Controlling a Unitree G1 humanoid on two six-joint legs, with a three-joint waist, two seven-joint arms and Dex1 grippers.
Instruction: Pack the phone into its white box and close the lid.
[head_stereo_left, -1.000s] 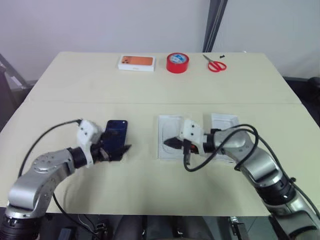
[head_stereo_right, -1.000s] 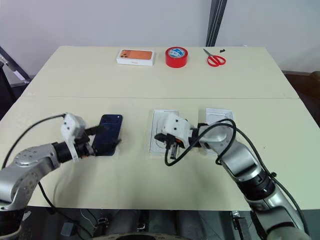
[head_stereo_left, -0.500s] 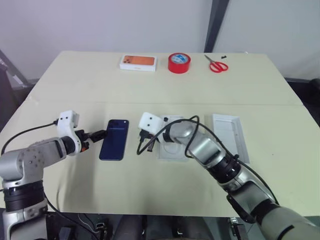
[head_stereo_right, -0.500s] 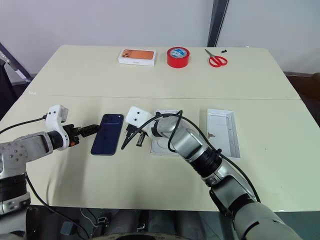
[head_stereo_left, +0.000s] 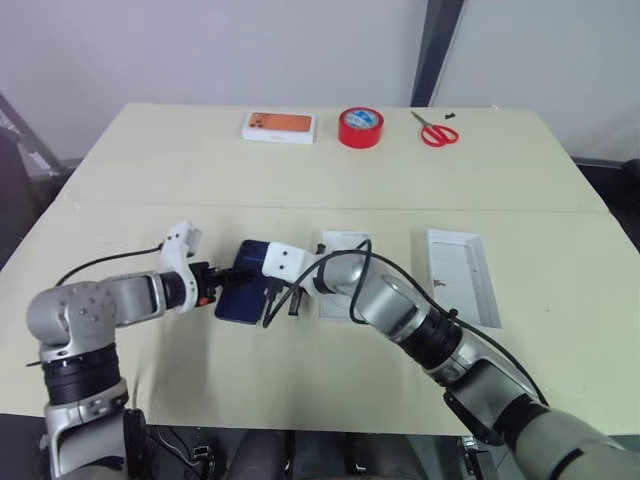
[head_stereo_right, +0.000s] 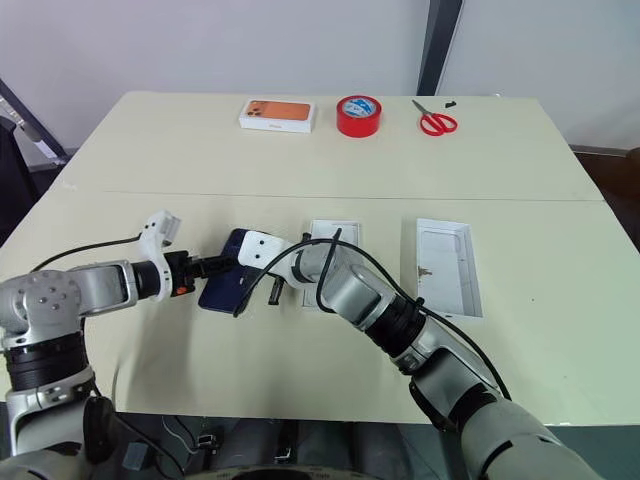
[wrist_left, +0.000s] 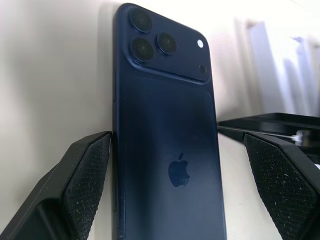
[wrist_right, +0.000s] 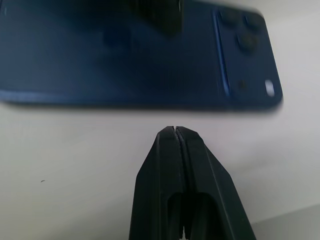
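Note:
The left gripper grabs the dark blue phone (head_stereo_left: 246, 300) by its front and back faces next, to pack it into the phone's white box (head_stereo_left: 340, 238).
The dark blue phone (head_stereo_left: 246, 300) lies back up on the table, its camera cluster (wrist_left: 160, 45) at the far end. My left gripper (wrist_left: 177, 136) is open and straddles the phone's near half. One finger (wrist_left: 85, 170) is close against a long edge, and the other stands apart. My right gripper (wrist_right: 175, 131) is shut, with its tip just off the phone's other long edge. The white box (head_stereo_left: 336, 243) lies right of the phone, mostly under my right arm. Further right, the lid (head_stereo_left: 465, 290) lies open side up.
Along the table's far edge are a white box with an orange picture (head_stereo_left: 279, 126), a red tape roll (head_stereo_left: 360, 126) and red scissors (head_stereo_left: 436, 131). Black cables hang from both wrists, close to the phone.
My left gripper has come in from the left and now straddles the phone. My right gripper, still shut, has swung left from over the white box to the phone's right edge.

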